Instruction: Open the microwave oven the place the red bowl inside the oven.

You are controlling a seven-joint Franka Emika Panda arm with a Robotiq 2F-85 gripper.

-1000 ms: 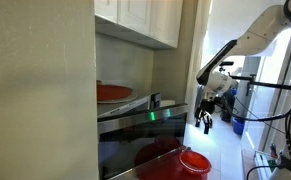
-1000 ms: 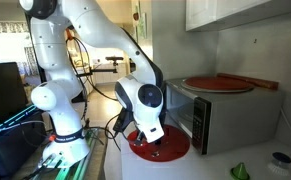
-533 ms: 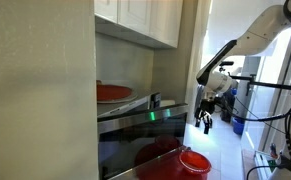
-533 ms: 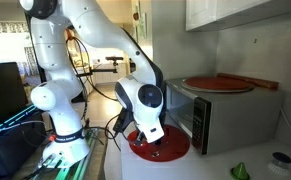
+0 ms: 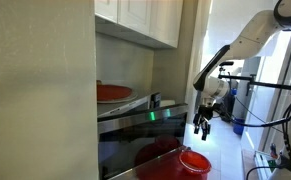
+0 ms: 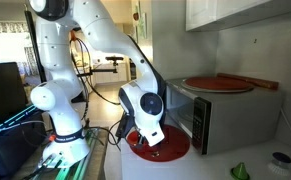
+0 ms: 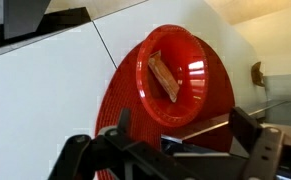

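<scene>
My gripper grabs the red bowl (image 5: 193, 162) by its rim next, to clear the oven door.
The microwave oven (image 5: 135, 135) has a dark glass door, a steel top bar and a small green light; its door is shut. It also shows in an exterior view (image 6: 225, 118). The red bowl (image 5: 193, 162) sits on a red mat (image 6: 163, 148) on the counter in front of the oven. In the wrist view the red bowl (image 7: 175, 72) holds a brown strip. My gripper (image 5: 202, 124) hangs above the bowl, apart from it, near the oven's front corner (image 6: 150, 138). Its fingers are spread wide and empty in the wrist view (image 7: 165, 150).
A red plate (image 6: 217, 84) lies on top of the oven, also seen in an exterior view (image 5: 112, 92). Pale cupboards (image 5: 145, 20) hang above. A green object (image 6: 239, 171) and a small round item (image 6: 280, 158) lie on the counter past the oven.
The arm has shifted slightly, bringing the gripper a little lower and closer to the oven front. The bowl and the door have not moved.
</scene>
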